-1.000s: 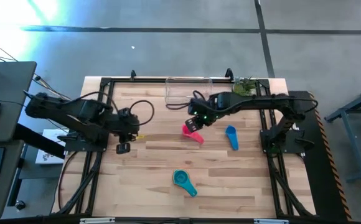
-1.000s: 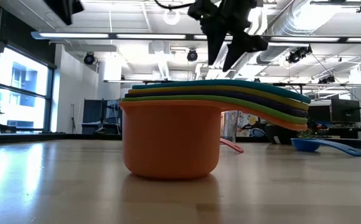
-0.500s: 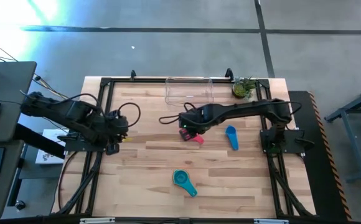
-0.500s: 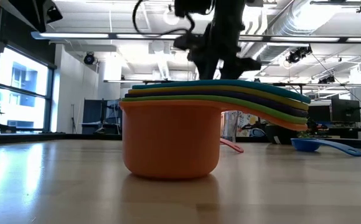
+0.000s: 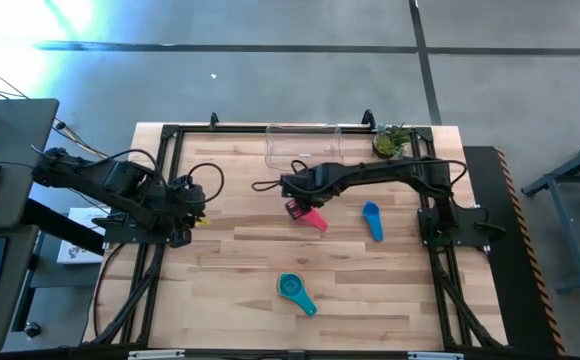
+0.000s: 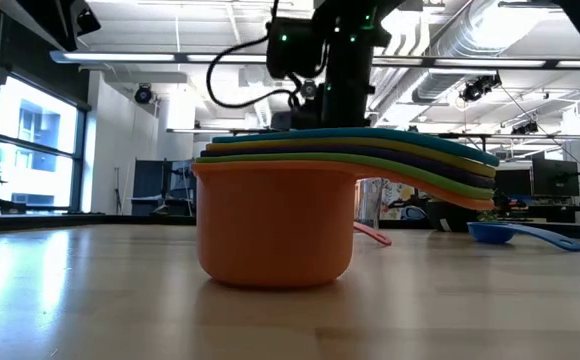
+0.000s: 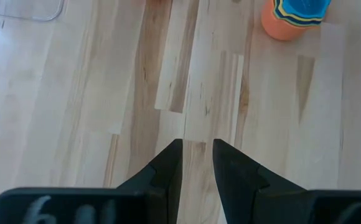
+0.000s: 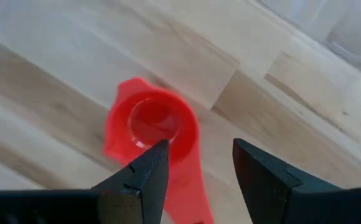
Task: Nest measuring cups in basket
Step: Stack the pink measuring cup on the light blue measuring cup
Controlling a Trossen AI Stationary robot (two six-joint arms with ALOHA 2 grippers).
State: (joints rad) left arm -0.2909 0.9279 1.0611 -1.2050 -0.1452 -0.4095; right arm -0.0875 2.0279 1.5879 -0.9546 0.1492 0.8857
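Observation:
I should next use my right gripper to grab the red-pink cup by its bowl's rim (image 8: 190,155) beside the handle. Then the cup can nest in the stack of cups.
A red-pink measuring cup (image 5: 313,219) lies on the table's middle, bowl up (image 8: 154,126). My right gripper (image 8: 200,163) hangs open just above it, one finger over the bowl, the other beyond the rim near the handle. A blue cup (image 5: 372,220) lies to its right. A nested stack with an orange cup at the bottom and a teal one on top (image 5: 295,292) (image 6: 275,225) stands near the front edge. The clear basket (image 5: 303,145) sits at the far edge. My left gripper (image 7: 197,163) waits at the left, open by a narrow gap. My right gripper comes from above, pointing down, and straddles the red-pink cup's rim (image 8: 180,134) on the handle side, one finger (image 8: 159,155) over the bowl and one outside. I cannot tell whether either finger touches the cup, which rests on the table.
A small potted plant (image 5: 390,142) stands right of the basket at the far edge. Black frame rails (image 5: 160,180) run along the table's left and right sides. Bare wood lies between the stack and the red-pink cup, and ahead of my left gripper.
My right gripper has moved down and a little toward the table's left, from higher above the red-pink cup to just over it. My left arm has drawn back toward the left edge. The cups have stayed where they were.

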